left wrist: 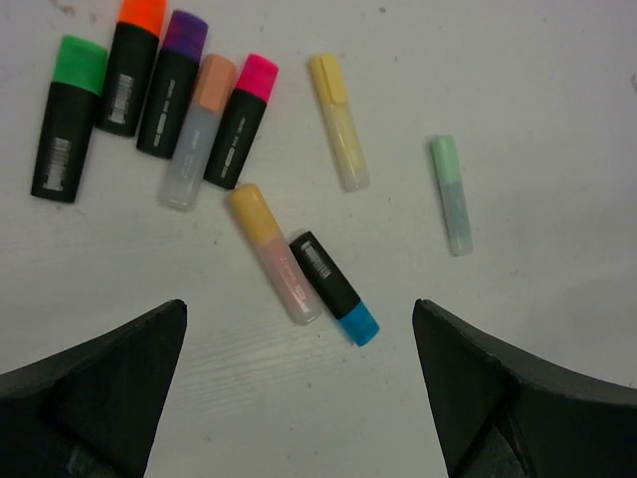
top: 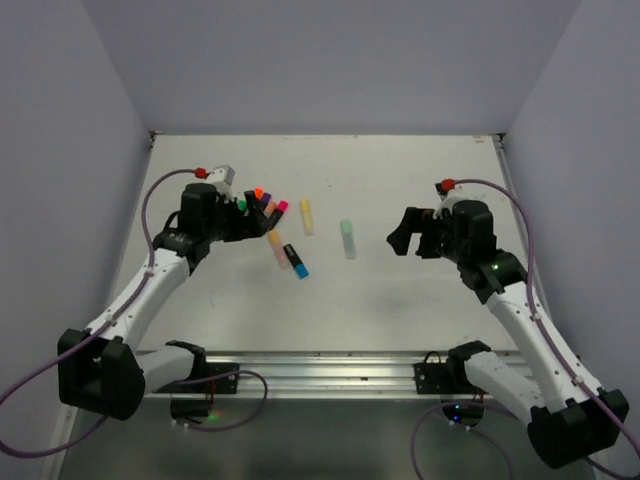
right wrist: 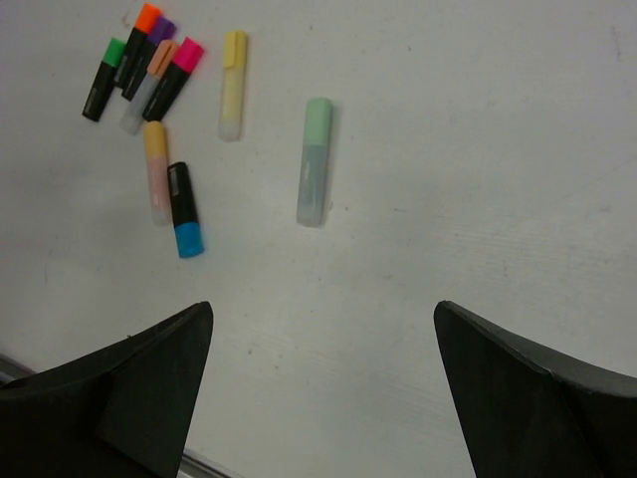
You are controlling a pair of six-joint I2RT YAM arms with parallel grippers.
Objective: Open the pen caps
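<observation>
The pastel pen should be grabbed with my left gripper by its pink body near the uncapped end [left wrist: 291, 286]. The amber cap [left wrist: 249, 209] then stays free for my right gripper to open.
Several capped pens lie flat on the white table [top: 420, 180]. A fanned group at the left has a green cap [left wrist: 80, 62], an orange cap [left wrist: 142, 12], a purple cap [left wrist: 185, 30], a peach cap [left wrist: 216, 82] and a pink cap [left wrist: 258, 76]. Below them lie a pastel pen with an amber cap [left wrist: 249, 209] and a black pen with a blue cap [left wrist: 360, 324]. A yellow pen [left wrist: 338, 119] and a mint pen [right wrist: 315, 159] lie apart to the right. My left gripper [left wrist: 299, 334] hovers open over the group. The right gripper [right wrist: 323, 319] hangs open, right of the mint pen.
Grey walls close the table on three sides. A metal rail [top: 320, 365] carrying both arm bases runs along the near edge. The bare table surface [top: 400, 290] stretches between the pens and the rail.
</observation>
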